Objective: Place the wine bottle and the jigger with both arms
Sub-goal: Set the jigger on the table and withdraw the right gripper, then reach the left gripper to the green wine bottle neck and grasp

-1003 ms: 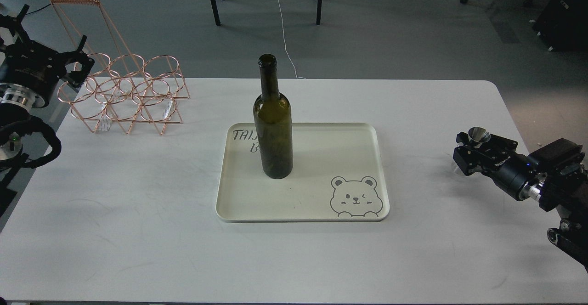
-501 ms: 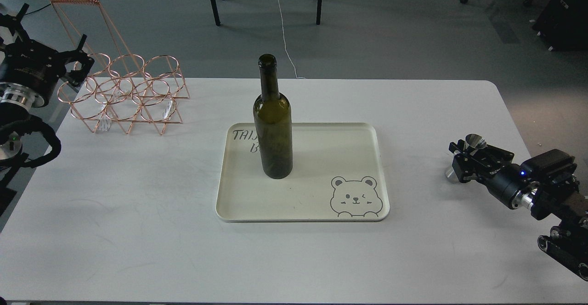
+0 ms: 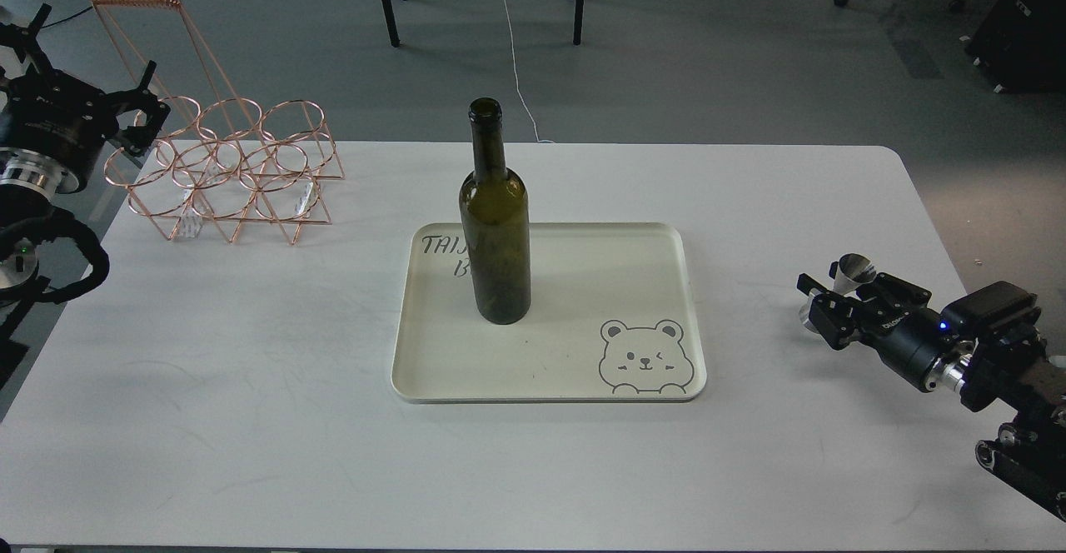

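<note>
The bottle has a good part to grab, so my left gripper will next hold it by its slim neck [image 3: 489, 147]. Below the neck, the bottle's round body [image 3: 495, 248] is much wider for my fingers.
The wine bottle [image 3: 495, 228], dark olive-green and without a label, stands upright on the back left part of the cream tray [image 3: 583, 370]. The jigger [image 3: 853, 273], small and shiny, is tilted between the fingers of my right gripper [image 3: 820, 299], low over the table's right side and well right of the tray. The jigger's lower end is at or just above the tabletop. My left gripper [image 3: 137, 107] is open and empty at the far left, beside the copper wire rack, far from the bottle.
A copper wire bottle rack [image 3: 229, 170] stands at the table's back left corner. The tray carries a bear drawing [image 3: 645, 357] at its front right. The white table [image 3: 250, 420]'s right edge runs beneath my right arm. Chair legs and cables lie on the floor behind.
My right gripper has moved down and a little left with the jigger, closer to the tabletop. The left arm has not moved. The bottle has not moved.
</note>
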Motion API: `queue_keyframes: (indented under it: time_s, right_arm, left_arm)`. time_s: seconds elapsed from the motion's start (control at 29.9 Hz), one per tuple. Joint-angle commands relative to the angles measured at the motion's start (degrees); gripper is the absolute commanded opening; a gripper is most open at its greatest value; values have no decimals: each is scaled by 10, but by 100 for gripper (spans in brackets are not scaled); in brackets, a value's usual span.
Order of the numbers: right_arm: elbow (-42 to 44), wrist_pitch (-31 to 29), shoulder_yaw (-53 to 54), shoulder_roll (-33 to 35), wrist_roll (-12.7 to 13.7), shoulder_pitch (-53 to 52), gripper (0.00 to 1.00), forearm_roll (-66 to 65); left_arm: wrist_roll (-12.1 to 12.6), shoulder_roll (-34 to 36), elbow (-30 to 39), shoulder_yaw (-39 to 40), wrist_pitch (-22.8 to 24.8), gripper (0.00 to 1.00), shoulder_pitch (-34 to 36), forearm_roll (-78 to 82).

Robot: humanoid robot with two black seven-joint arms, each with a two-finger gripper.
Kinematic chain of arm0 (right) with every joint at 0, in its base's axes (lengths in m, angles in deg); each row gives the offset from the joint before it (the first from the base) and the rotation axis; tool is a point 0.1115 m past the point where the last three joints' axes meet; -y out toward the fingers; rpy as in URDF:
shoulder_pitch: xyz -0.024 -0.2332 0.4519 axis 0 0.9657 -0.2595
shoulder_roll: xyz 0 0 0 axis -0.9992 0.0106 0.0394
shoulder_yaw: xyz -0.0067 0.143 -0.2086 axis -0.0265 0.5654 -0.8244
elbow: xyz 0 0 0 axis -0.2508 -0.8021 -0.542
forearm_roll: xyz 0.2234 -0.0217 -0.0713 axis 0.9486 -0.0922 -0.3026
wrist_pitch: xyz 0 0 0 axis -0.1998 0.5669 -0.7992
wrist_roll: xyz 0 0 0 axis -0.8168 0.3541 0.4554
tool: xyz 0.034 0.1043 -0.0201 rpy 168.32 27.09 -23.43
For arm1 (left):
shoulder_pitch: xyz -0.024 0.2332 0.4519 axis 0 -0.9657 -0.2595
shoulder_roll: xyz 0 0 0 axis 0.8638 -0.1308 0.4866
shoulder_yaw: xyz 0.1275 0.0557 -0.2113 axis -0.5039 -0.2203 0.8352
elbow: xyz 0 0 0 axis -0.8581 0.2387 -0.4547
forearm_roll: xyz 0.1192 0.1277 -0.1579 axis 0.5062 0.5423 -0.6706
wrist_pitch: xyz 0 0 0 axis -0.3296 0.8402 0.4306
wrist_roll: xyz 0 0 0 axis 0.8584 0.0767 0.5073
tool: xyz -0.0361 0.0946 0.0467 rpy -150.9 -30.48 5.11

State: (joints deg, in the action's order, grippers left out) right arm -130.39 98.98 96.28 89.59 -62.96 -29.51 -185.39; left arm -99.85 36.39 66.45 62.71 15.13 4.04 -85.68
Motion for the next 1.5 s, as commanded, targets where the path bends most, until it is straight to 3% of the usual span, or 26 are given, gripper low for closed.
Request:
queue_keyframes:
  time_s: [0.0,0.17,0.33,0.5,0.67,0.97,1.2,1.47]
  right_arm:
    - [-51,0,1,55,0,10,92,1]
    - [-120,0,3,136,0,19,95,10]
    - [-177,0,8,217,-6,8,97,116]
    - [-175,0,5,231,-19,-67,97,239]
    - [-166,-87,8,215,-15,-154,97,366]
    - [-60,-172,27,91,-14,-239,97,548]
    - [27,-241,69,45,-14,-237,97,716]
    - [96,-308,114,23,-13,-237,97,744]
  left_arm:
    - [0,1,1,0,0,98,2,0]
    - [1,7,3,0,0,98,2,0]
    - [9,42,25,-22,9,98,-5,20]
    - [4,111,76,-78,47,98,2,69]
    - [2,156,160,-81,45,98,1,176]
    - [1,191,367,-81,6,98,0,539]
    - [0,170,447,-82,3,94,-3,841]
    - [-1,123,485,-95,-5,94,-2,1063]
